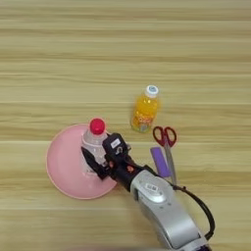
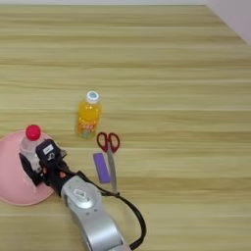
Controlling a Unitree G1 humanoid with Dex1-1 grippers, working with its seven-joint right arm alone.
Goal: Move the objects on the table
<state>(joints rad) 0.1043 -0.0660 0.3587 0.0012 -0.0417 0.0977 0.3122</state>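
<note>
The clear bottle's base rests on the pink plate [image 1: 61, 164], inside the plate's rim, so the bottle would stay there: it is time now for my right gripper to release the bottle.
A clear plastic bottle [image 1: 94, 141] with a red cap stands upright on the round pink plate [image 1: 61, 164] at the left of the table. My right gripper [image 1: 98, 148] reaches in from the bottom right, its two black fingers pressed against either side of the bottle's body. The small orange juice bottle [image 1: 145, 110] with a white cap stands upright further back and to the right. Red-handled scissors [image 1: 165, 141] lie in front of it, blades pointing toward me. Just left of the blades lies a small purple block [image 1: 160, 162].
The silver forearm [image 1: 162, 206] crosses the near part of the table, with a black cable [image 1: 203, 208] looping off its right side. The table's [image 2: 196, 73] far right corner shows in the right eye view.
</note>
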